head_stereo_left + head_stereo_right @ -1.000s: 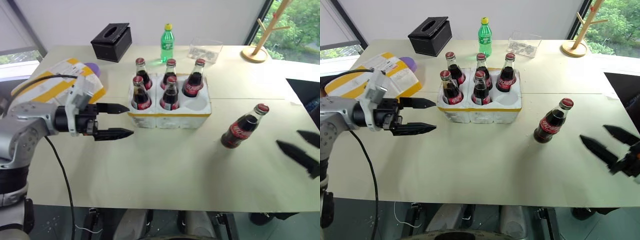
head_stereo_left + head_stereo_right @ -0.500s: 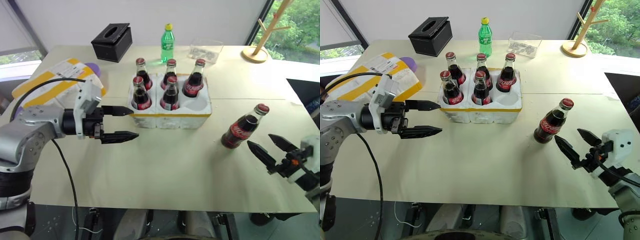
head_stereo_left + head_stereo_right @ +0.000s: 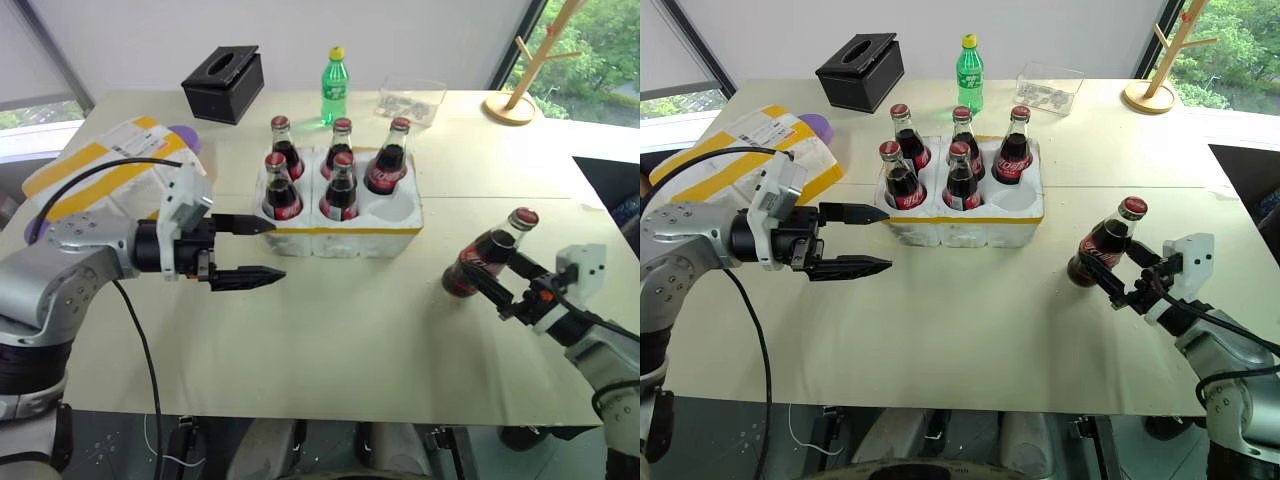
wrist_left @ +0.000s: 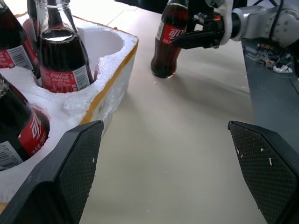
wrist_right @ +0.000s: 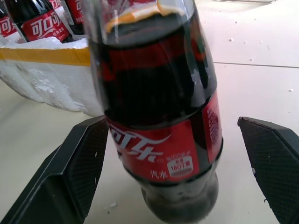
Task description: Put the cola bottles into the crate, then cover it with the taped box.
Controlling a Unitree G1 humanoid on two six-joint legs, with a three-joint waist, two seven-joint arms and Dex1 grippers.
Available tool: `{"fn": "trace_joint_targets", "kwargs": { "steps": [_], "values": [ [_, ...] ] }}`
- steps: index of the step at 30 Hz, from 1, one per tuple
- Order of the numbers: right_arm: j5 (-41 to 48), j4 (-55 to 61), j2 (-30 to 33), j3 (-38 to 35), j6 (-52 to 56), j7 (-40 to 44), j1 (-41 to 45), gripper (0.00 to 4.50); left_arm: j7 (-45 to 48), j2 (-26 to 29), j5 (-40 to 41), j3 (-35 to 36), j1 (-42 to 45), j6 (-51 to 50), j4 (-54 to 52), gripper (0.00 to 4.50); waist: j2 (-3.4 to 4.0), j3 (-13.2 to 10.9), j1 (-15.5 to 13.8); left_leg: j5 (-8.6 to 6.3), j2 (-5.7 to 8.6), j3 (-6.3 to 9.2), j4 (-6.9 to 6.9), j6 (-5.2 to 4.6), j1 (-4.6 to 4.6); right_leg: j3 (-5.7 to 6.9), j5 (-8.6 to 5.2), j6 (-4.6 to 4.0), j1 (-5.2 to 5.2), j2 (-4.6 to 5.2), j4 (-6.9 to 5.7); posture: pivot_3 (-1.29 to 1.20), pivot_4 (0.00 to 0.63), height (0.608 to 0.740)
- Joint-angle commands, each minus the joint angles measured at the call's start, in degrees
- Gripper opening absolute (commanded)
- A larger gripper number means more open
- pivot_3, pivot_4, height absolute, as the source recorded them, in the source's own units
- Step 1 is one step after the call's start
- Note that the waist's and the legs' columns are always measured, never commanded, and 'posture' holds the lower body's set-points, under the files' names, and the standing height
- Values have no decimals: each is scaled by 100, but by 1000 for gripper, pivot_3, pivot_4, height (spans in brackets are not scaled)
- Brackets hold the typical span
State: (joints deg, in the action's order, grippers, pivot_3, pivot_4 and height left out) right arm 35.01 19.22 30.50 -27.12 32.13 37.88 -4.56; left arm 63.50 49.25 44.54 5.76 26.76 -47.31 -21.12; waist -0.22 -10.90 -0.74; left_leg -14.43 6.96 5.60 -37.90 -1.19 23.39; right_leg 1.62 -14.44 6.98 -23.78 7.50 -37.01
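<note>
I am ready to close my right gripper on the cola bottle on the table, as its fingers are on both sides of the cola bottle's red label point(image 3: 478, 258) point(image 5: 166, 147).
The crate point(image 3: 340, 235), a white foam tray with a yellow band, stands mid-table. Five cola bottles point(image 3: 341, 190) stand in its wells, and the front right well point(image 3: 393, 210) is empty. A sixth cola bottle point(image 3: 487, 255) stands upright on the table to the crate's right. My right gripper point(image 3: 490, 268) is open, with one finger point(image 5: 84, 163) on each side of this bottle's lower body. My left gripper point(image 3: 277, 249) is open and empty, pointing right, just left of the crate's front left corner. The taped box point(image 3: 110, 160) lies at the far left, partly behind my left arm.
A black tissue box point(image 3: 223, 83), a green soda bottle point(image 3: 334, 86) and a clear plastic container point(image 3: 410, 100) stand along the table's far side. A wooden stand point(image 3: 520, 95) is at the far right corner. Bare tabletop lies in front of the crate.
My right gripper has come in from the right edge toward the loose bottle, and its open fingers now straddle it. The left gripper has moved a little to the right.
</note>
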Motion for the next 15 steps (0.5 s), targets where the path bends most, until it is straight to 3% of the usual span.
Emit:
{"fn": "trace_joint_targets", "kwargs": {
  "steps": [1,4,10,15],
  "values": [
    [8,-158,72,37,-169,13,186,3968,-3,55,101,46,99,30,-178,4500,0,0,0,0,0,0,0,0,0,0,0,0,0,0,0,0,150,739],
    [76,-130,128,20,-190,44,265,2800,13,56,102,33,100,40,-183,4500,0,0,-3,0,0,0,0,0,0,0,0,0,1,0,0,0,150,739],
    [508,291,637,-245,112,49,755,2817,48,45,125,11,66,72,-230,4500,9,-6,5,0,0,0,0,0,1,0,0,0,-2,0,0,0,150,739],
    [1141,325,1024,-192,570,-235,2010,2817,22,29,67,-13,16,166,-239,4500,23,-15,46,1,-2,-9,5,0,8,-5,0,0,-20,3,-5,0,150,739]
  ]
}}
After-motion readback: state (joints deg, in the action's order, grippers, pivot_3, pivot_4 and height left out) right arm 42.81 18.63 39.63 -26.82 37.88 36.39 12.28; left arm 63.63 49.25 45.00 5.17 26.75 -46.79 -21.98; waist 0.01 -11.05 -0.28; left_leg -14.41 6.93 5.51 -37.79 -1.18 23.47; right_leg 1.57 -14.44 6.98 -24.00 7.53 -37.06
